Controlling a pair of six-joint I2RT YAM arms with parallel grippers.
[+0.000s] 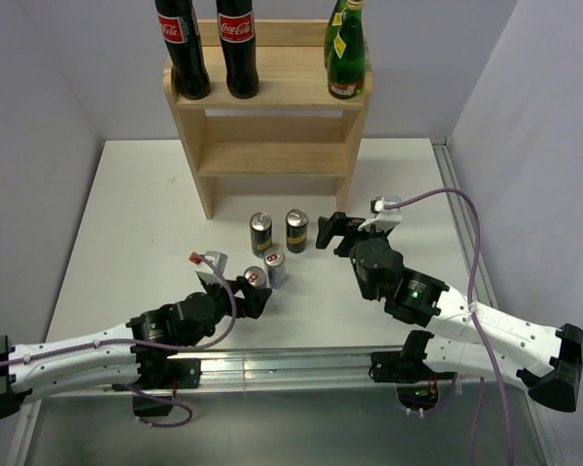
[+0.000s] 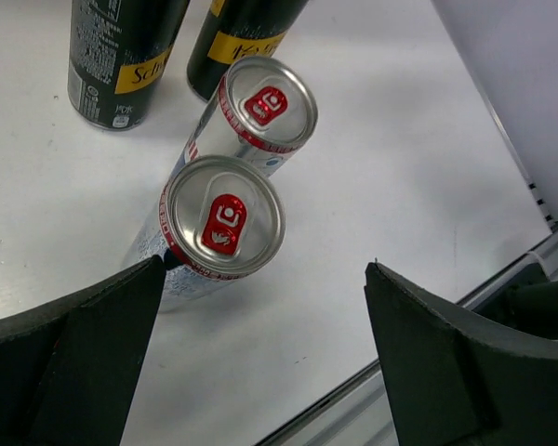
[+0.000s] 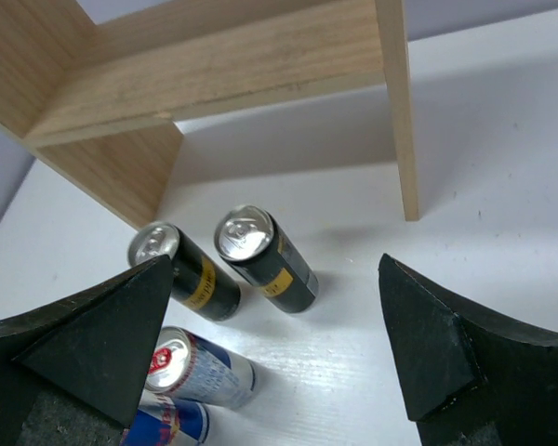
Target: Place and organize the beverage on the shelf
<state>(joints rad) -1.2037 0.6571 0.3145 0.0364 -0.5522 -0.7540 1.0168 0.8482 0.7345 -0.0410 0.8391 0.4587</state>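
Observation:
I will grab the nearer silver can by its round side (image 1: pixel 259 285) with my left gripper. The can's base then stays free to stand on the shelf (image 1: pixel 272 126).
The light wooden shelf (image 1: pixel 272 126) stands at the back, also in the right wrist view (image 3: pixel 214 65). Two Coca-Cola bottles (image 1: pixel 212 49) and green bottles (image 1: pixel 347 53) stand on its top. Two black-and-yellow cans (image 1: pixel 261 233) (image 1: pixel 296 230) and two silver-blue cans (image 1: pixel 275 269) (image 1: pixel 256 280) stand on the table in front. My left gripper (image 1: pixel 256 298) (image 2: pixel 265 269) is open and empty, just short of the nearer silver can (image 2: pixel 223 218). My right gripper (image 1: pixel 330 233) (image 3: pixel 277 265) is open and empty, just right of the black cans (image 3: pixel 260 255).
The shelf's middle and lower tiers (image 1: pixel 272 160) hold nothing. A metal rail (image 1: pixel 272 364) runs along the table's near edge, and grey walls close in both sides. White tabletop (image 1: pixel 136 223) lies left of the cans.

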